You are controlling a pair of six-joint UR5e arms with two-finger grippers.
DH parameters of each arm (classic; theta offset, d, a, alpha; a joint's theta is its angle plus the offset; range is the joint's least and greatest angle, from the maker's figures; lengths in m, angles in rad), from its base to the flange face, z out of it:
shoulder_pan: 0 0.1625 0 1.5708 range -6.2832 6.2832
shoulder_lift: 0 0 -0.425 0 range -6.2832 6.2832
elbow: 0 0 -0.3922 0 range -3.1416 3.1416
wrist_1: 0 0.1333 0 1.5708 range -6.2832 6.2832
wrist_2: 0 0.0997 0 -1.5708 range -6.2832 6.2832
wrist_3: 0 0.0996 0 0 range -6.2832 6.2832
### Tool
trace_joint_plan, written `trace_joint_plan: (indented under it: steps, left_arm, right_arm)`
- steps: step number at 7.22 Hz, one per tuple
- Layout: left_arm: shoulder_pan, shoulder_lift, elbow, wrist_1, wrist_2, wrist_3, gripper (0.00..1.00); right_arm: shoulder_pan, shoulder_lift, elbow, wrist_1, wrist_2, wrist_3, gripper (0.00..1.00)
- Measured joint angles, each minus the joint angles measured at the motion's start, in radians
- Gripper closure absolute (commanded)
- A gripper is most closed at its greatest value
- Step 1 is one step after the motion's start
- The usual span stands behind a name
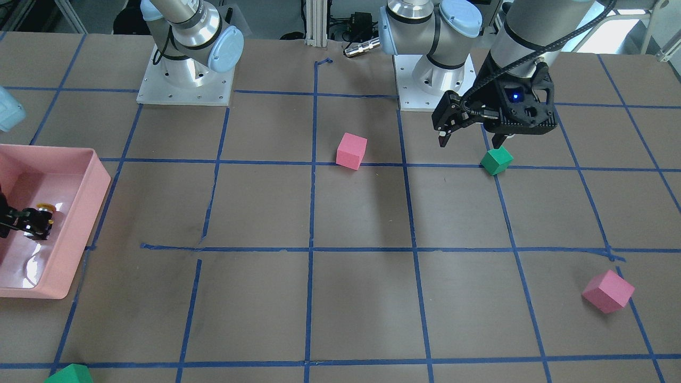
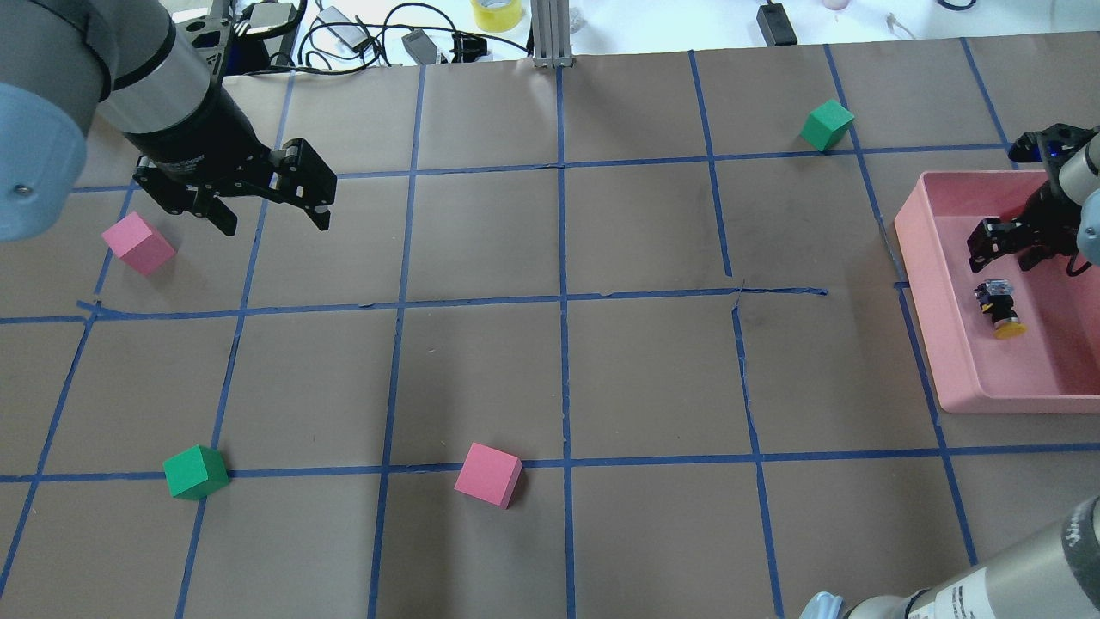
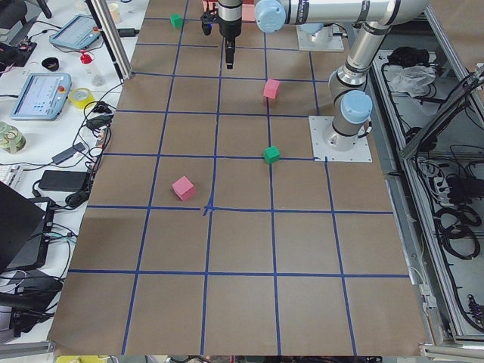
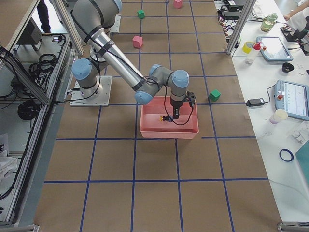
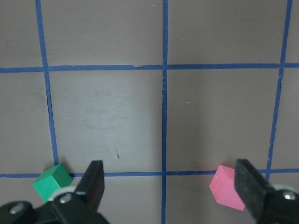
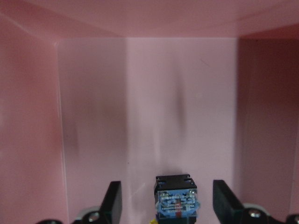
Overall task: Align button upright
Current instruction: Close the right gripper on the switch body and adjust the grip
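Note:
The button [image 6: 176, 196] needs to be set upright. My right gripper should grab the button by its black housing [image 6: 172, 181] next.
The button [image 2: 997, 305] lies on its side on the floor of the pink tray [image 2: 962, 378], its yellow cap toward the robot and its silvery base away. My right gripper [image 2: 990, 241] hangs open inside the tray just past it. In the right wrist view the button [image 6: 176, 196] sits in the gap between the two fingers [image 6: 113, 201], touching neither. The front view shows the right gripper [image 1: 32, 223] in the tray, at the picture's left edge. My left gripper [image 2: 271, 215] is open and empty, held above the table far from the tray.
Loose foam cubes lie on the brown paper: a pink cube [image 2: 137, 243] and a green cube [image 2: 196, 472] near the left arm, another pink cube [image 2: 488, 474] at front right, and a green cube [image 2: 828, 125] in front of the tray. The tray walls [image 6: 60, 130] closely surround the right gripper.

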Motion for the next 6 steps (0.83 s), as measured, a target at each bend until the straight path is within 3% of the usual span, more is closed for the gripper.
trace_joint_plan:
  steps: [6]
  left_arm:
    - [0.0, 0.0, 0.0, 0.0, -0.001, 0.0, 0.0]
  right_arm:
    - [0.0, 0.017, 0.01, -0.001, -0.008, -0.002, 0.0]
